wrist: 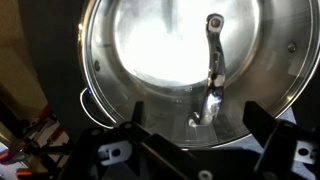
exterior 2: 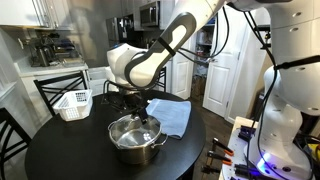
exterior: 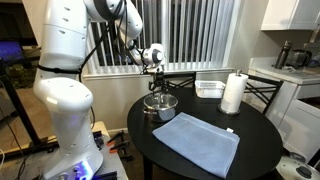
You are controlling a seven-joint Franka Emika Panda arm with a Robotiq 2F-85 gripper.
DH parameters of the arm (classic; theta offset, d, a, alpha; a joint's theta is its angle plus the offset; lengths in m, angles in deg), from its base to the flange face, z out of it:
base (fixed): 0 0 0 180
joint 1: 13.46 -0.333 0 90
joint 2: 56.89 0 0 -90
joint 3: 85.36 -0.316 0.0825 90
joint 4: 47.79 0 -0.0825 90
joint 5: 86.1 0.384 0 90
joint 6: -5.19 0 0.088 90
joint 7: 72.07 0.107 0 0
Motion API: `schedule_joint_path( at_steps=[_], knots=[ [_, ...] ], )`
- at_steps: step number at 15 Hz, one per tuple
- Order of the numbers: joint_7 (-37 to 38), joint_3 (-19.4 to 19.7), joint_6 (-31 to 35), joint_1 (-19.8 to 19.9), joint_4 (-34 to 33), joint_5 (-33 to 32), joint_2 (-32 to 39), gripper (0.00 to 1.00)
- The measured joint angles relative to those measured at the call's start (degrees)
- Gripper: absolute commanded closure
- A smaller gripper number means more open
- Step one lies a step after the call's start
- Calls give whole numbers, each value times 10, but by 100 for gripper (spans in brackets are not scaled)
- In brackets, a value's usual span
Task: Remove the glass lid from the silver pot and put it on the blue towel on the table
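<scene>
My gripper should move toward the raised middle of the handle before it closes on the handle, because my fingertips only reach the near end of the handle.
The silver pot (exterior: 160,107) stands on the round black table (exterior: 170,150), and also shows in an exterior view (exterior 2: 136,151). The glass lid (wrist: 150,50) sits on it and fills the wrist view, with a shiny metal handle (wrist: 213,62) across its middle; it is also seen from the side (exterior 2: 131,131). My gripper (wrist: 197,122) is open, straight above the lid, its fingers on either side of the handle's near end and not touching it. It shows in both exterior views (exterior: 155,87) (exterior 2: 141,112). The blue towel (exterior: 200,142) lies flat beside the pot (exterior 2: 172,115).
A white paper towel roll (exterior: 233,93) and a white rectangular basket (exterior: 209,88) stand at the table's far side. The white basket (exterior 2: 72,103) sits on the table. Chairs stand around the table, and the robot base (exterior: 62,110) is next to it.
</scene>
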Motion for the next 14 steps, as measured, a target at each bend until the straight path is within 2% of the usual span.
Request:
schedule_joint_path(
  at_steps=[5,6,7,14],
  knots=[
    [-1,1,54,8,15,-1,0,0],
    [-1,1,63,8,16,-1,0,25],
    [-1,1,70,8,17,-1,0,26],
    [-27,-2,134,9,44,0,-13,72]
  ],
)
